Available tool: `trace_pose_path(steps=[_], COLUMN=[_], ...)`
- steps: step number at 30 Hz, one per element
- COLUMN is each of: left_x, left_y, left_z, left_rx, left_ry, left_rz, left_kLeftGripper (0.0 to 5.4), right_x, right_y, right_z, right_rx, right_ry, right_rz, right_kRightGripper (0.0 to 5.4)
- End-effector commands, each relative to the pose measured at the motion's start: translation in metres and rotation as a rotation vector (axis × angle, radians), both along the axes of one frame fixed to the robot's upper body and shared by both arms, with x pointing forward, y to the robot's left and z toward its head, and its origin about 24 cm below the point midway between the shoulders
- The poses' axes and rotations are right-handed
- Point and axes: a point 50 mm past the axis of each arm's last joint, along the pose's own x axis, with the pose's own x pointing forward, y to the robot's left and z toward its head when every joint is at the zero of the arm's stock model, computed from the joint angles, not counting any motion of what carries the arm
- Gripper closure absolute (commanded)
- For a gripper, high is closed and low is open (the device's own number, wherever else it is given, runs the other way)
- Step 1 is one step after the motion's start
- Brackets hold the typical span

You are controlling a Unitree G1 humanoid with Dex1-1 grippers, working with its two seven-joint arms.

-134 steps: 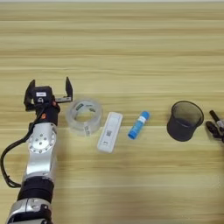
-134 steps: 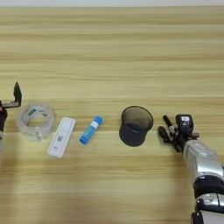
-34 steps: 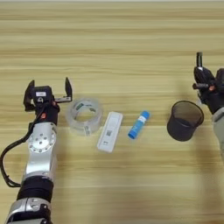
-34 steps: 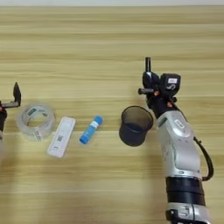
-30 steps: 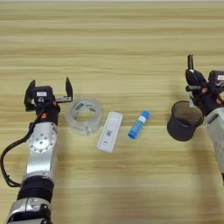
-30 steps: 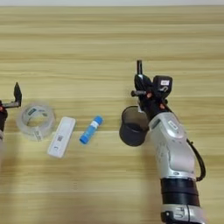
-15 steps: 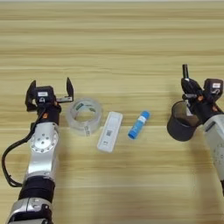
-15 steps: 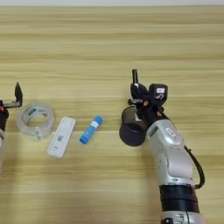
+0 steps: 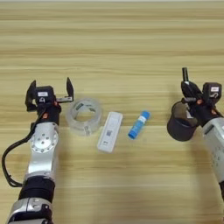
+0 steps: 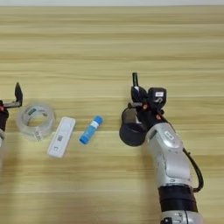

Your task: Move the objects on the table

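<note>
I should open my right gripper now, because the upright pen points down over the mesh cup's opening (image 9: 180, 115) and would rest in the cup.
Above the table (image 9: 113, 39), my left gripper (image 9: 49, 89) hangs open at the left, just left of the clear tape roll (image 9: 84, 115) and apart from it. A flat white device (image 9: 109, 131) and a blue tube (image 9: 139, 124) lie to the right of the roll. My right gripper (image 10: 139, 95) hangs over the far rim of the dark mesh cup (image 10: 132, 129). It is shut on a thin pale pen whose dark end sticks up and away from it.
The mesh cup (image 9: 180, 125) stands upright to the right of the blue tube. My right forearm (image 10: 170, 162) runs from the cup toward the near edge. Bare wood stretches across the far half of the table.
My right gripper has carried the pen left and farther away, from beyond the cup's right side to above its far rim. The left arm and the other things have not moved.
</note>
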Motion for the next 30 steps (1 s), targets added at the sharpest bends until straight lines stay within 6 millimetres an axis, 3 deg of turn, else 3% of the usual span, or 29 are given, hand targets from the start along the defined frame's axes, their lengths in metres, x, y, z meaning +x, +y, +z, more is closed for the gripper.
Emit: trace_pose_path(steps=[1, 16, 30], left_x=[0.0013, 0.0019, 0.0025], left_y=[-0.0018, -0.0022, -0.0009], left_z=[0.0005, 0.0007, 0.0007], left_rx=[0.003, 0.0, -0.001], left_ry=[0.008, 0.007, 0.008], left_rz=[-0.003, -0.003, -0.001], left_kLeftGripper=[0.0, 0.0, 0.0], right_x=[0.0011, 0.0008, 0.0026], right_y=[0.0007, 0.0026, 0.0024], right_z=[0.001, -0.0033, -0.0026], right_rx=[-0.014, -0.05, -0.044], right_ry=[-0.01, -0.01, -0.017], right_rz=[0.005, 0.017, 0.013], right_kRightGripper=[4.65, 4.65, 2.96])
